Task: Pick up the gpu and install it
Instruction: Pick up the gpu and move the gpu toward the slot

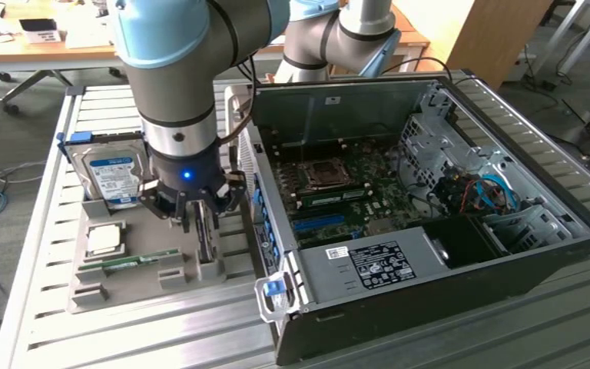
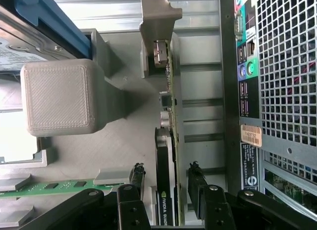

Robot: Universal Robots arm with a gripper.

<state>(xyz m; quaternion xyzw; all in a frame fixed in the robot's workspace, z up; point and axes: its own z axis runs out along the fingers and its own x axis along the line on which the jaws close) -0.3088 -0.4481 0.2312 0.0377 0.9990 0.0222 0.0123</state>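
Bare components stick out of the board near the bracket, so my gripper should next grab the GPU (image 2: 167,141) across its flat black cooler cover (image 2: 165,188) to install it.
The gpu (image 2: 167,141) stands on its long edge in a slot of the grey holder (image 1: 120,288), its silver end bracket (image 2: 157,22) at the far end. In the exterior view the gpu (image 1: 211,244) is a thin dark card just beside the open computer case (image 1: 418,207). My gripper (image 2: 166,174) is lowered over the card and open, one dark finger (image 2: 137,174) on each side of it. A small gap shows between each finger and the card. In the exterior view the gripper (image 1: 197,219) hangs straight down over the holder.
A blue-labelled hard drive (image 1: 113,173) stands at the holder's back, and a green memory stick (image 1: 136,262) and a square processor (image 1: 104,240) lie in it. The case's rear panel (image 2: 277,91) runs close alongside the card. Everything rests on a slatted metal table (image 1: 120,338).
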